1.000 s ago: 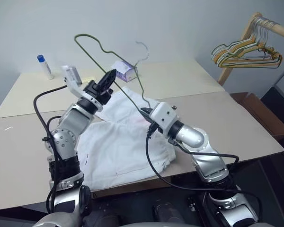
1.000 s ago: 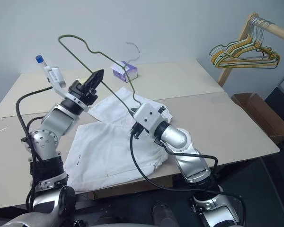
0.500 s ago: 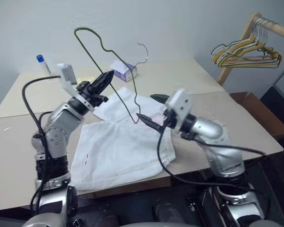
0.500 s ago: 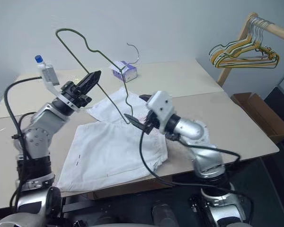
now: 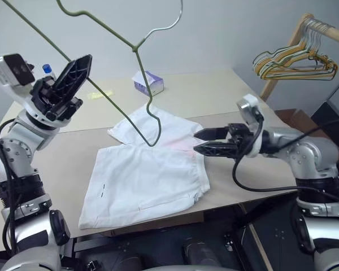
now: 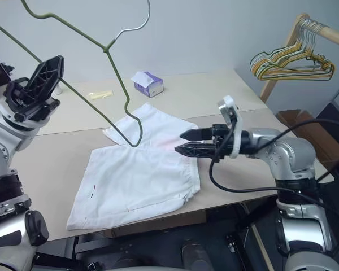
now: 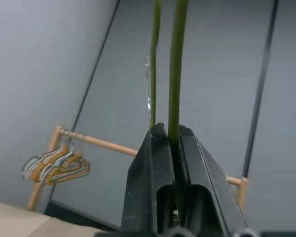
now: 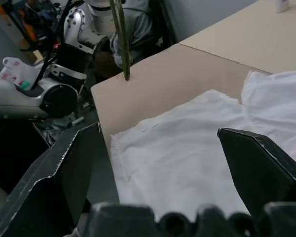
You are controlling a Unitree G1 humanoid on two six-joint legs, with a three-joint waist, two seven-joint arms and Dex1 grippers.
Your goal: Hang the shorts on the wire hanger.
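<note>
I need to grip the wire hanger by its bent end [image 5: 153,137] with my right gripper next, to get the hanger into the shorts' waistband [image 5: 189,149].
The white shorts [image 5: 147,169] lie flat on the beige table [image 5: 62,164]. The olive wire hanger [image 5: 137,49] is raised high at the upper left, and one bent end of it dangles just above the shorts. My left gripper [image 5: 82,65] is shut on the hanger's wire; the left wrist view shows two green strands [image 7: 168,98] running out from between its closed fingers. My right gripper [image 5: 199,141] is open and level, pointing left at the right edge of the shorts. It holds nothing. In the right wrist view, the shorts [image 8: 197,163] lie between its spread fingers.
A purple-white tissue box [image 5: 148,83] and a yellow strip [image 5: 100,94] sit on the far table half. A blue-capped bottle [image 5: 47,69] stands behind my left gripper. A wooden rail with coloured hangers [image 5: 294,62] stands at the right, with a cardboard box [image 5: 288,116] below it.
My right gripper let go of the wire hanger, opened wide and drew back to the right. My left gripper lifted the hanger up and to the left.
</note>
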